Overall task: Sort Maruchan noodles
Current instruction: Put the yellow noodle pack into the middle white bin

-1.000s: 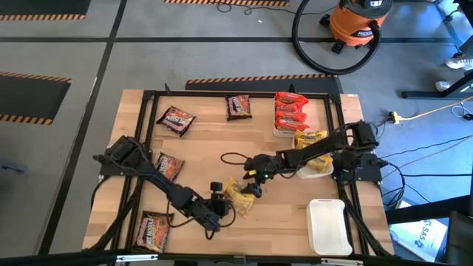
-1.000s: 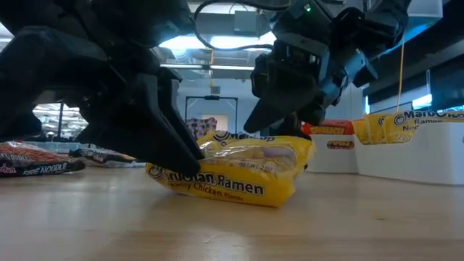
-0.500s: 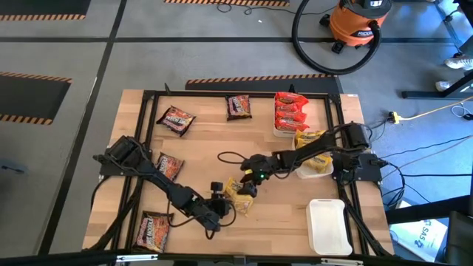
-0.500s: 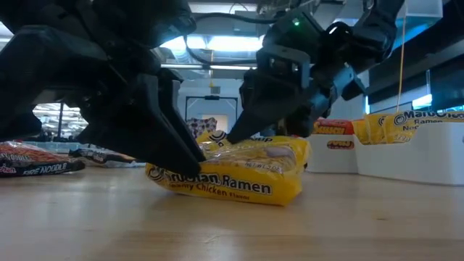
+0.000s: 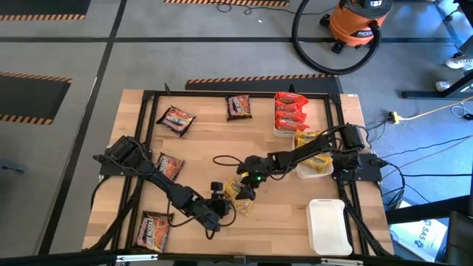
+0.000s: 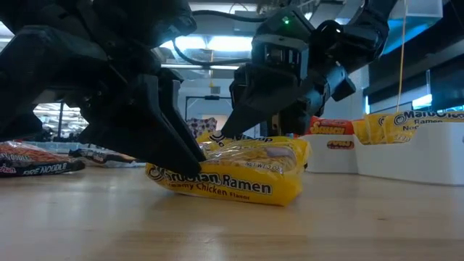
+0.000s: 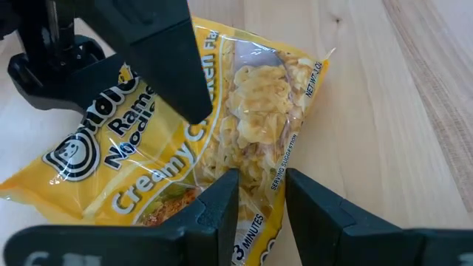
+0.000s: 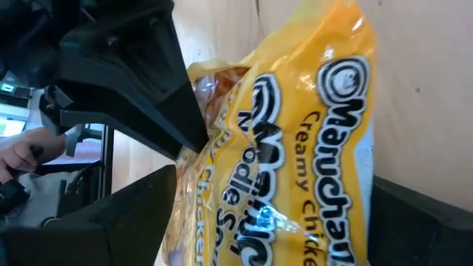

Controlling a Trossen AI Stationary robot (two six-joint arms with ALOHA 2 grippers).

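Note:
My right gripper is to sort the Creamy Chicken packet into the tray of yellow packets, so it needs to grab the packet by its lettered middle (image 5: pixel 237 193) (image 8: pixel 284 166) next.
A yellow Maruchan packet (image 5: pixel 238 196) is held tilted up at the table's near middle, and its label reads Creamy Chicken (image 6: pixel 225 181). My left gripper (image 5: pixel 224 202) reaches it from the table's left and is shut on its edge (image 7: pixel 262 210). My right gripper (image 5: pixel 244 188) comes from the right and hangs open over the same packet (image 8: pixel 295 148), a finger on either side. Dark maroon packets (image 5: pixel 176 118) (image 5: pixel 239 107) (image 5: pixel 168 166) (image 5: pixel 151 230) lie flat on the left half. My left gripper pinches the yellow packet at its edge (image 7: pixel 260 193) between both fingers (image 7: pixel 222 203), coming in low from the table's left. The packet stays flat on the table. My right gripper has one finger (image 6: pixel 233 129) down at the packet's top; I cannot tell whether it touches.
A white tray of red packets (image 5: pixel 290 112) stands at the far right. A second tray with yellow packets (image 5: pixel 313 140) sits under the right arm. A third white tray (image 5: pixel 329 225) stands at the near right corner. A black frame (image 5: pixel 148 111) runs around the table.
My right gripper has moved toward the table's left and come down over the yellow packet, its fingers now astride it. The packet has stayed in place.

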